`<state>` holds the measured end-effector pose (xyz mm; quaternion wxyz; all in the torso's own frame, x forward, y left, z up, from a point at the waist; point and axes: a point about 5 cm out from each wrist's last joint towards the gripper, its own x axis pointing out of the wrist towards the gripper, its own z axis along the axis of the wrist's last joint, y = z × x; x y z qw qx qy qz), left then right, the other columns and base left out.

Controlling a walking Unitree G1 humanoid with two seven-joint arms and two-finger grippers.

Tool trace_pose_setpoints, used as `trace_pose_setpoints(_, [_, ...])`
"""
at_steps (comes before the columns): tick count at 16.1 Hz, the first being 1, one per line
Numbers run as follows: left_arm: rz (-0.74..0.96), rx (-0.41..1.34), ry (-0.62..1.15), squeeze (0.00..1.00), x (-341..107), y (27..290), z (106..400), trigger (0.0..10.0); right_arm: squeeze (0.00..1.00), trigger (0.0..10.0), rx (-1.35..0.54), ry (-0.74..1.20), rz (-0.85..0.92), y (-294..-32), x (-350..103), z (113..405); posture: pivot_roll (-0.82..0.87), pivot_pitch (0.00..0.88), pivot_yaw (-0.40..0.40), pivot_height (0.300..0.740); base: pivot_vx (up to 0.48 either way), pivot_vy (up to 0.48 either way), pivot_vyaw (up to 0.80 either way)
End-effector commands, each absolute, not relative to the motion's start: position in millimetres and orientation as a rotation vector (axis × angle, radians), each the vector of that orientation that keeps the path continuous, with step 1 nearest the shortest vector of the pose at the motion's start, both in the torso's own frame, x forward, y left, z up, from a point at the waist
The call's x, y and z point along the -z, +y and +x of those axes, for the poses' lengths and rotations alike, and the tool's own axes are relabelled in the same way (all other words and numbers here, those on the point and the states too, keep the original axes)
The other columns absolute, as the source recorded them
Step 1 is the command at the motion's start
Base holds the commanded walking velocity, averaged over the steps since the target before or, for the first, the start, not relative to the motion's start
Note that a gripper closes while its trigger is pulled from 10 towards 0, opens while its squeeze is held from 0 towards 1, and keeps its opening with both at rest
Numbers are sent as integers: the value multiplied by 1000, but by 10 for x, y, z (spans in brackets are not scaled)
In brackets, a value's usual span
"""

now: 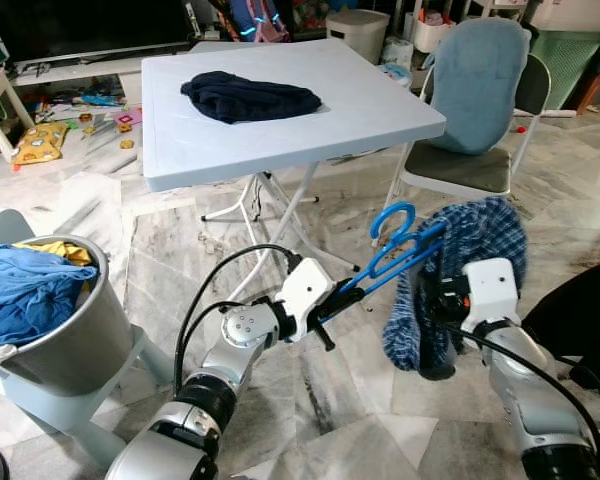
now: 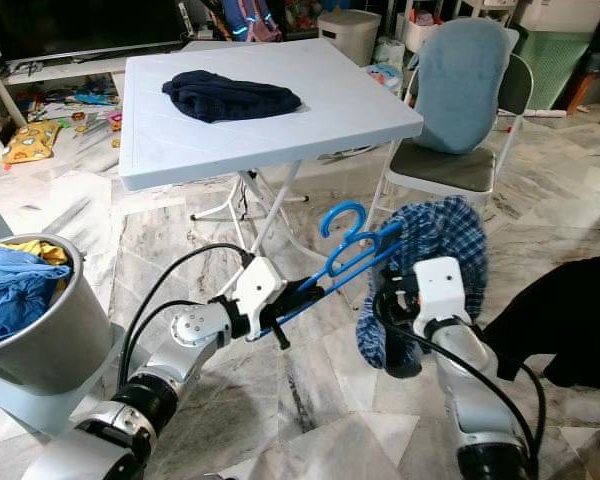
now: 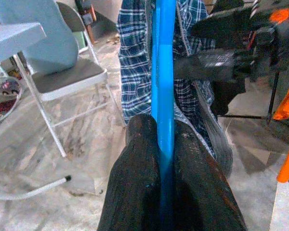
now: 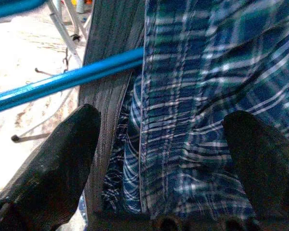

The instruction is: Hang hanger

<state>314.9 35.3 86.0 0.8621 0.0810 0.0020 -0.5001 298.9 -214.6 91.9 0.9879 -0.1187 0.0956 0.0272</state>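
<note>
The plaid shorts hang slack in loose folds, so my right gripper should next grab their stitched waistband edge [image 4: 159, 130].
A blue plastic hanger [image 1: 395, 245] is held low over the marble floor, its hook [image 1: 390, 220] pointing up. My left gripper [image 3: 163, 130] is shut on the hanger's bar, with one black finger on each side of it. A pair of blue plaid shorts [image 1: 480, 235] hangs draped over the hanger's far end. My right gripper [image 4: 168, 139] is at the shorts and open. Its two fingers are spread wide, with the plaid cloth [image 4: 202, 96] and the blue bar [image 4: 67, 79] between and beyond them.
A white folding table [image 1: 380, 110] with a dark garment [image 1: 250, 97] stands ahead, and a padded chair [image 1: 475, 100] is to its right. A grey basket [image 1: 70, 330] of blue clothes sits at my left. A black garment [image 1: 580, 320] hangs at the right edge.
</note>
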Motion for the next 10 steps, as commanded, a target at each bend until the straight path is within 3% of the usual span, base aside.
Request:
trace_pose_setpoints(1, [156,1068,-44,0,-959,314,3159,0,0,10000,-46,185,-245,-2132,-925,3022,4,0,-9,740,0,0,0])
trace_pose_setpoints(2, [146,1075,-51,0,-978,301,3155,0,0,10000,-45,182,-243,-2129,-928,3033,4,0,-10,740,0,0,0])
trace_pose_setpoints(3, [136,1085,-60,0,-1002,282,3152,0,0,3020,-35,180,-251,-2140,-932,3051,4,0,-12,740,0,0,0])
trace_pose_setpoints(4, [136,1087,-63,0,-1009,279,3151,0,0,0,-19,179,-257,-2161,-935,3059,4,0,-12,740,0,0,0])
trace_pose_setpoints(10, [61,1140,-115,0,-1096,224,3094,0,0,0,81,163,-253,-2378,-988,3085,-3,0,-20,740,0,0,0])
